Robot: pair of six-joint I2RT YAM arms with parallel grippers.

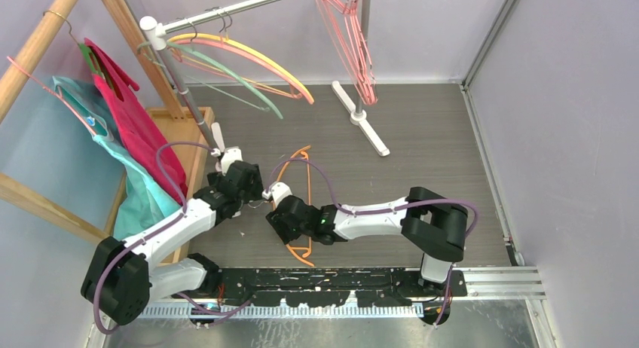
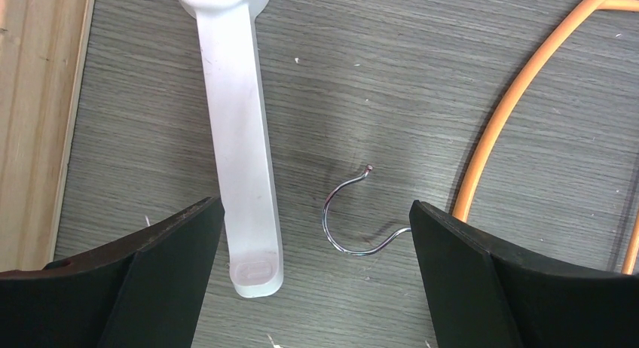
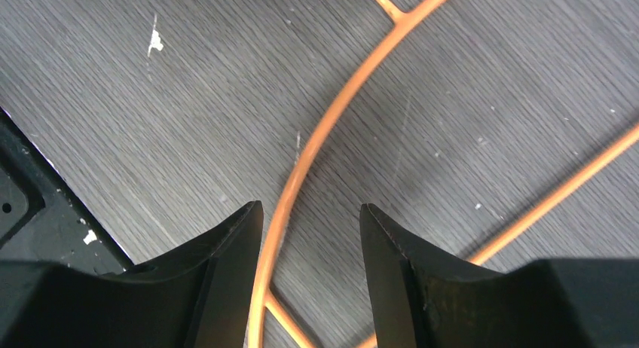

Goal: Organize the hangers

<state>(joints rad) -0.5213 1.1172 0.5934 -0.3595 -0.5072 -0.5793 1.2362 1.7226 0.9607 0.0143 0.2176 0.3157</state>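
The orange hanger's metal hook should stay free to hang on the bar, so my right gripper will grab the orange hanger by its curved arm point(image 3: 281, 217) next.
An orange hanger point(image 1: 300, 161) lies flat on the grey table between my two grippers. My left gripper point(image 1: 245, 184) is open and empty, just above the table. In the left wrist view the hanger's metal hook point(image 2: 348, 221) lies between the open fingers of the left gripper point(image 2: 315, 205), untouched. My right gripper point(image 1: 290, 216) is open, and in the right wrist view the right gripper point(image 3: 311, 212) straddles the hanger's curved orange arm point(image 3: 320, 141), close to the left finger. Yellow, pink and green hangers point(image 1: 241, 60) hang on the rail point(image 1: 226, 10). Pink wire hangers point(image 1: 350, 39) hang further right.
The rack's white foot point(image 2: 240, 137) lies just left of the hook, and its other foot point(image 1: 362, 118) is at the back. Magenta and teal garments point(image 1: 132, 129) hang on a wooden frame point(image 1: 34, 47) at the left, over a wooden tray point(image 1: 184, 126). Walls close in the right side.
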